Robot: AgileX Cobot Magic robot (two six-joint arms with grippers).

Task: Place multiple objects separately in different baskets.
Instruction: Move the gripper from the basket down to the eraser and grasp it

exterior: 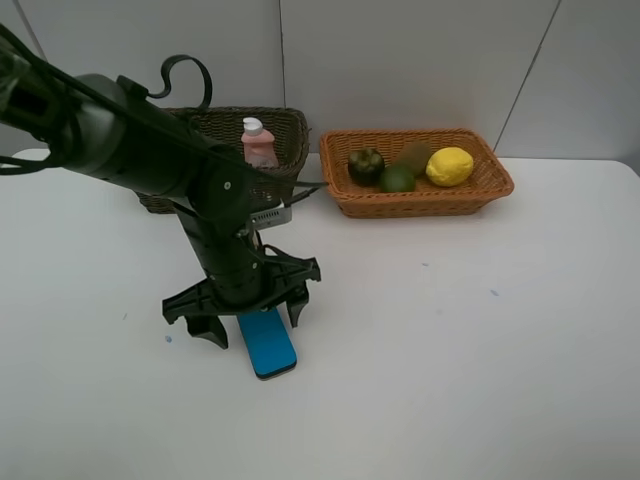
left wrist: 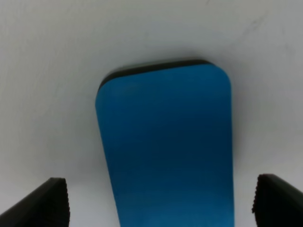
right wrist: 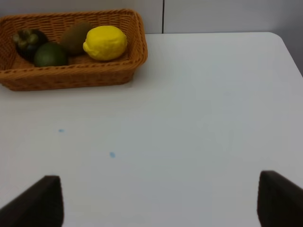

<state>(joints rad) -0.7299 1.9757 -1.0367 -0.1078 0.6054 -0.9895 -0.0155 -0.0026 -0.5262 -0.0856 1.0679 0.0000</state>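
My left gripper picks up the blue block (exterior: 268,343) by its long side edges next, to place it in the dark basket (exterior: 290,135).
The blue flat block (exterior: 268,343) lies on the white table, and my left gripper (exterior: 256,322) hangs open just over its far end, one finger on each side. In the left wrist view the block (left wrist: 165,142) fills the middle between the two fingertips (left wrist: 45,203), which do not touch it. The pink bottle (exterior: 258,143) stands in the dark basket (exterior: 295,150). The orange basket (exterior: 420,200) holds the mangosteen (exterior: 365,165), lime (exterior: 396,179), kiwi (exterior: 415,155) and lemon (exterior: 450,166). My right gripper (right wrist: 158,201) is open over bare table with nothing between its fingers, and it is outside the high view.
My left arm (exterior: 150,150) crosses in front of the dark basket and hides part of it. In the right wrist view the orange basket (right wrist: 71,75) with the lemon (right wrist: 105,42) sits far off. The table's edge (right wrist: 289,52) runs along one side there.
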